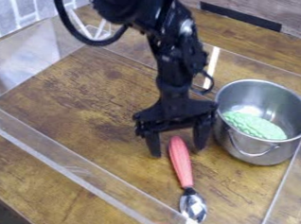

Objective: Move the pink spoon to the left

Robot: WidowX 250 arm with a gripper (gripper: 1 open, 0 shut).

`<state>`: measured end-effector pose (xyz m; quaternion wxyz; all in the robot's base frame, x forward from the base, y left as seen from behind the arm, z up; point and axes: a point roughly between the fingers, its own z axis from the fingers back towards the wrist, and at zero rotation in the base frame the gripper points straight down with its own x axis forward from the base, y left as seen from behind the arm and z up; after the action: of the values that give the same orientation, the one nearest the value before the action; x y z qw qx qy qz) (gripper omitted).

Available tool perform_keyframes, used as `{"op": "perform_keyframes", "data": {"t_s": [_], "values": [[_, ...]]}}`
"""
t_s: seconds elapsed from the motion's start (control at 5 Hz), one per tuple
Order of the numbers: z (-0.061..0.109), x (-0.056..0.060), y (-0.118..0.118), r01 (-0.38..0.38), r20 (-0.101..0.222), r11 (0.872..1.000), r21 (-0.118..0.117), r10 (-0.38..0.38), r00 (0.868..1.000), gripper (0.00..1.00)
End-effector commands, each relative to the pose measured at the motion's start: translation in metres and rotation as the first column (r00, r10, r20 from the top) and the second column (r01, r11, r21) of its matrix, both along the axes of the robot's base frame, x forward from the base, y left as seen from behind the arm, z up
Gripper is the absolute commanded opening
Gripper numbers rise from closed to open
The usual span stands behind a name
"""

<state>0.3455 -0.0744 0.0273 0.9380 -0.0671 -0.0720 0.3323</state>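
I'll grab the pink spoon by its pinkish-red handle [180, 161] next, to move it across the wooden table.
The pink spoon [180, 163] lies on the wooden table with its pinkish-red handle pointing away from the camera. Its shiny metal bowl [191, 211] is near the front edge. My gripper [178, 144] points down over the far end of the handle. It is open, with one black finger [154, 145] to the left of the handle and the other to the right. Nothing is held. Whether the fingertips touch the table is unclear.
A steel pot [280, 147] with green contents [256, 124] stands just right of the gripper. Clear plastic walls [61, 171] fence the wooden work area at the left, front and back. Bare wood [78, 105] lies left of the spoon.
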Motion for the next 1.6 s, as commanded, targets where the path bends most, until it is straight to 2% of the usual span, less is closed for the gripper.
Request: {"op": "perform_keyframes", "data": {"t_s": [0.0, 0.4, 0.8, 1.2, 1.4], "values": [[0.023, -0.003, -0.005, -0.019, 0.065, 1.0, -0.015, 0.02, 0.998, 1.0], [0.028, -0.011, -0.017, 0.094, 0.099, 0.995, 0.029, -0.096, 0.99, 1.0], [0.047, -0.003, -0.022, 0.037, 0.146, 0.997, 0.066, -0.047, 0.988, 1.0], [0.059, 0.006, -0.019, -0.027, 0.141, 0.999, 0.043, 0.02, 0.99, 1.0], [0.044, 0.001, -0.029, 0.01, 0.127, 0.999, 0.051, -0.017, 0.992, 1.0]]}}
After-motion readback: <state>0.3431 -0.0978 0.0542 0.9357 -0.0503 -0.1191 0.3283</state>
